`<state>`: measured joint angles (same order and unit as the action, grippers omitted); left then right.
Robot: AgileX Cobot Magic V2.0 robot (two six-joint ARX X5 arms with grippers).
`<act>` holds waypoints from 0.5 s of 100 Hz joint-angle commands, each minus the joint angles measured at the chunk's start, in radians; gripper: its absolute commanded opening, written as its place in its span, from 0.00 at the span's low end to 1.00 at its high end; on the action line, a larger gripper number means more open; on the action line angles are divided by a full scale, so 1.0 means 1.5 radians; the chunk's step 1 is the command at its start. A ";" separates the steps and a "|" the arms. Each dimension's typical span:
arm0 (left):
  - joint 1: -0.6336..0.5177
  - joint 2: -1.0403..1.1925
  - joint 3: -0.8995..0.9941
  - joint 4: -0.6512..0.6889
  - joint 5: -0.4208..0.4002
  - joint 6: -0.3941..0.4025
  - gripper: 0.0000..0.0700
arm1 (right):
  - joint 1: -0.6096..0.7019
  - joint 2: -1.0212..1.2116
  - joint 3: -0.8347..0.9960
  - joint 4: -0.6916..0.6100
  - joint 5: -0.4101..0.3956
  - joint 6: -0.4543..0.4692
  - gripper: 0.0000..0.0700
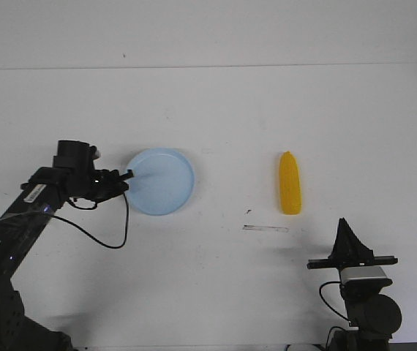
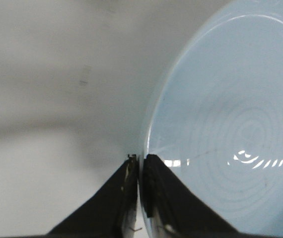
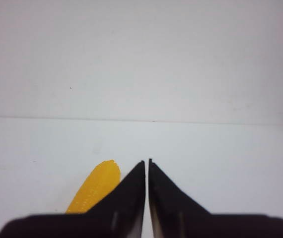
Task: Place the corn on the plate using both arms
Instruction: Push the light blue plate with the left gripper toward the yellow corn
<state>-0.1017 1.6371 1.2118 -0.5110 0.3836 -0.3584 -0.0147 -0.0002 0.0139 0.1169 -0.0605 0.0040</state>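
The pale blue plate is still short of the open table beside the corn, so it's too early to let go. It should stay held in my left gripper and be moved about 11 cm toward the corn and about 3 cm up first, and then the gripper should open.
The pale blue plate [image 1: 162,180] is held in my left gripper over the white table, left of centre. My left gripper [image 1: 126,175] is shut on the plate's left rim, one finger inside and one outside, as the left wrist view [image 2: 140,159] shows with the plate [image 2: 231,124] filling its right side. The yellow corn [image 1: 290,183] lies on the table right of centre, its pointed end away from me. My right gripper [image 1: 344,223] is shut and empty, held near the front right, short of the corn. In the right wrist view the corn [image 3: 94,191] lies beside the closed gripper [image 3: 147,161].
A thin strip of tape or a mark [image 1: 265,228] lies on the table between plate and corn. The table's far edge [image 1: 208,67] meets a white wall. The right arm's base and camera block [image 1: 364,276] stand at the front right.
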 commanded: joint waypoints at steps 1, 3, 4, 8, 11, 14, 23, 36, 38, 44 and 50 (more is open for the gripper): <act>-0.038 0.011 0.010 0.007 0.005 -0.002 0.00 | 0.000 0.001 -0.001 0.006 -0.001 -0.001 0.02; -0.053 0.011 0.010 0.009 0.004 -0.004 0.00 | 0.000 0.001 -0.001 0.006 -0.001 -0.001 0.02; -0.060 0.011 0.010 0.009 0.004 -0.005 0.00 | 0.000 0.001 -0.001 0.006 -0.001 -0.001 0.02; -0.087 0.012 0.010 0.012 0.004 -0.014 0.00 | 0.000 0.001 -0.001 0.006 -0.001 -0.001 0.02; -0.105 0.014 0.010 0.014 0.004 -0.021 0.00 | 0.000 0.001 -0.001 0.006 -0.001 -0.001 0.02; -0.124 0.017 0.010 0.019 0.004 -0.029 0.00 | 0.000 0.001 -0.001 0.006 -0.001 -0.001 0.02; -0.160 0.025 0.010 0.031 0.004 -0.037 0.00 | 0.000 0.001 -0.001 0.006 -0.001 -0.001 0.02; -0.191 0.046 0.010 0.042 0.004 -0.060 0.00 | 0.000 0.001 -0.001 0.006 -0.001 -0.001 0.02; -0.194 0.049 0.010 0.043 0.004 -0.063 0.00 | 0.000 0.001 -0.001 0.006 -0.001 -0.001 0.02; -0.199 0.056 0.010 0.043 0.004 -0.067 0.00 | 0.000 0.001 -0.001 0.006 -0.001 -0.001 0.02; -0.201 0.060 0.010 0.043 0.004 -0.067 0.01 | 0.000 0.001 -0.001 0.006 -0.001 -0.001 0.02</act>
<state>-0.3962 1.7069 1.2118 -0.4526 0.3882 -0.4416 -0.0147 -0.0002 0.0139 0.1169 -0.0605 0.0036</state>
